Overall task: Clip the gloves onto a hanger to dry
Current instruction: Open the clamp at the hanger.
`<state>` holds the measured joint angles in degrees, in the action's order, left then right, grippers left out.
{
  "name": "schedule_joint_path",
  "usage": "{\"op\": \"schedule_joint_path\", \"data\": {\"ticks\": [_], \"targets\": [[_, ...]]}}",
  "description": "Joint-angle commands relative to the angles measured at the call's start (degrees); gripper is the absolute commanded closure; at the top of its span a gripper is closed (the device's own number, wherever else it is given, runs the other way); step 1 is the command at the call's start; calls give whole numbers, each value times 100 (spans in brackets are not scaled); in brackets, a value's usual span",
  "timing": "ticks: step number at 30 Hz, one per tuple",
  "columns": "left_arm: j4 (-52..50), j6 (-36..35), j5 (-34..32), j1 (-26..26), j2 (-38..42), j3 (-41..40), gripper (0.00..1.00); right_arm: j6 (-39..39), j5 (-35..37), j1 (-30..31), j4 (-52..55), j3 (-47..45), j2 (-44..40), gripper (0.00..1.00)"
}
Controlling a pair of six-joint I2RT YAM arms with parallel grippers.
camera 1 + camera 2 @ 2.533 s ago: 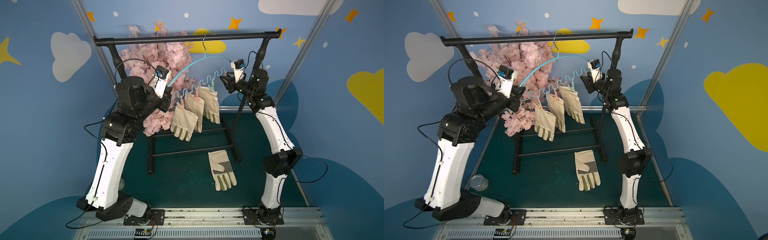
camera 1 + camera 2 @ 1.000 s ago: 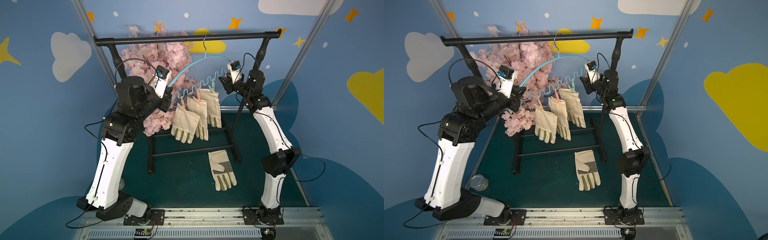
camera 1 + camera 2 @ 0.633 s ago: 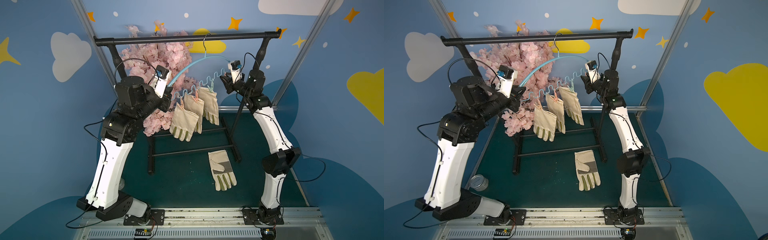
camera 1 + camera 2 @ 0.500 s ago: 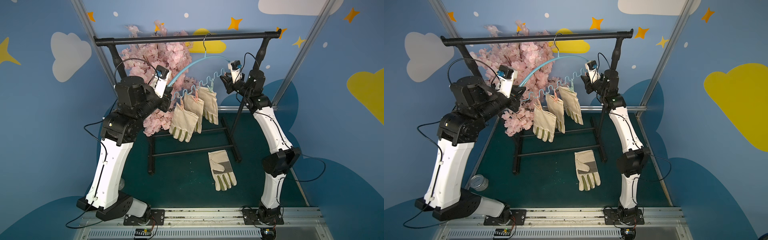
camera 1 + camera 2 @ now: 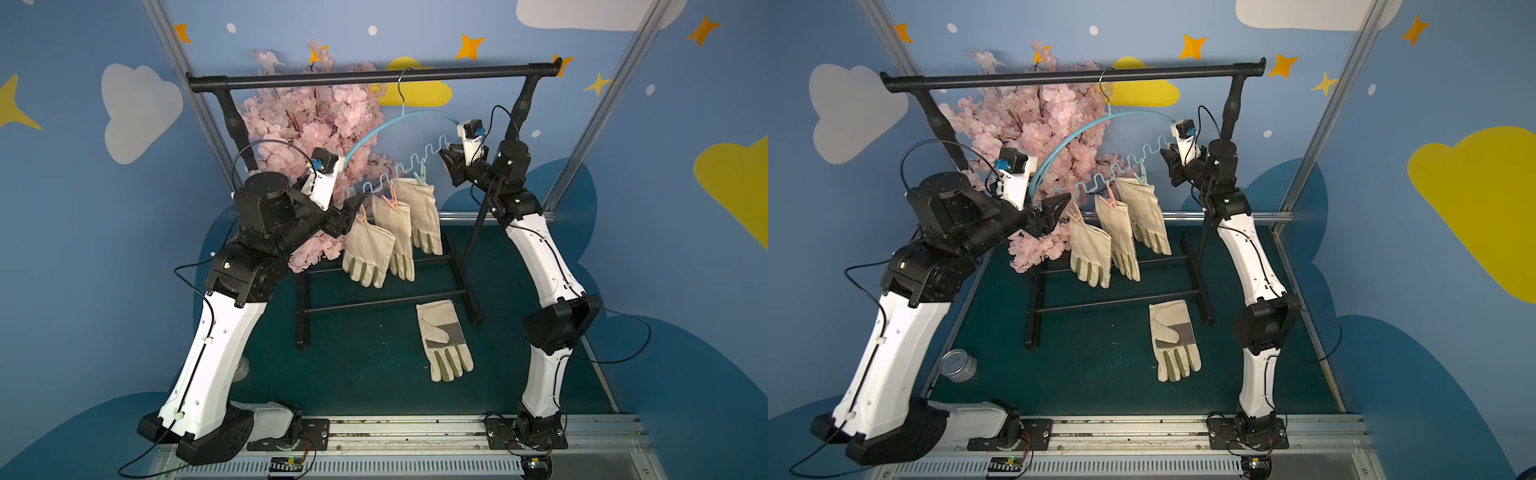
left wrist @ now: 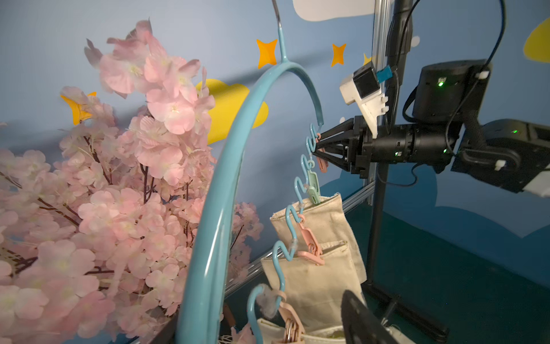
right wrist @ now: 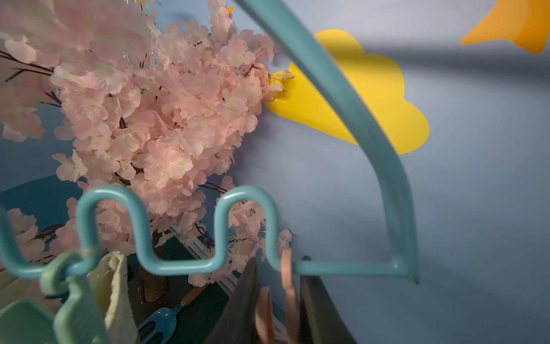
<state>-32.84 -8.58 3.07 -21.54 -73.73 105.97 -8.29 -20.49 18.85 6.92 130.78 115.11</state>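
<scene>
The glove is on the mat. My left gripper needs to grab its cuff's side edge, leaving the cuff's rim free to clip in the pink peg (image 7: 287,277).
The light-blue hanger (image 5: 419,114) (image 5: 1133,113) hangs by its wire hook from the black rack bar. Three cream gloves hang pegged to its wavy bar (image 5: 368,253) (image 5: 399,237) (image 5: 422,216). Another glove (image 5: 444,338) (image 5: 1173,338) lies palm up on the green mat. My left gripper (image 5: 353,214) (image 5: 1059,212) stands open beside the pink peg of the leftmost hung glove; both fingers show in its wrist view, the left one partly behind the hanger. My right gripper (image 5: 448,160) (image 7: 279,263) is shut on a free pink peg (image 7: 287,277) (image 6: 322,162) at the hanger's right end.
The black garment rack (image 5: 374,77) straddles the mat, with a pink blossom tree (image 5: 316,124) behind its left side. A metal tin (image 5: 958,365) stands by the left arm's base. A small blue garden fork (image 7: 163,321) lies on the mat at the back.
My left gripper has opened beside the left-end peg. The right gripper's fingers have closed in on the right-end pink peg. The hung gloves have swayed a little.
</scene>
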Motion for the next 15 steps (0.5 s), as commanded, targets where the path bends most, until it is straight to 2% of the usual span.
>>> {"op": "schedule_joint_path", "data": {"ticks": [1,4,8,11,12,15], "targets": [[489,769,-198,23,610,-822,29,185,-122,-4,81,-148,-162,81],[784,1446,-300,24,1307,-1910,32,221,-132,-4,65,-173,-164,81],[717,2380,-30,-8,2048,-3361,38,226,-139,-9,45,-226,-194,81],[774,3125,121,-195,2205,-4383,43,230,-131,-5,51,-255,-208,82],[941,3346,234,-338,2184,-4734,45,236,-131,-4,47,-263,-215,81],[1506,3687,-69,-977,1916,-5522,45,250,-122,-1,25,-288,-232,81]]}}
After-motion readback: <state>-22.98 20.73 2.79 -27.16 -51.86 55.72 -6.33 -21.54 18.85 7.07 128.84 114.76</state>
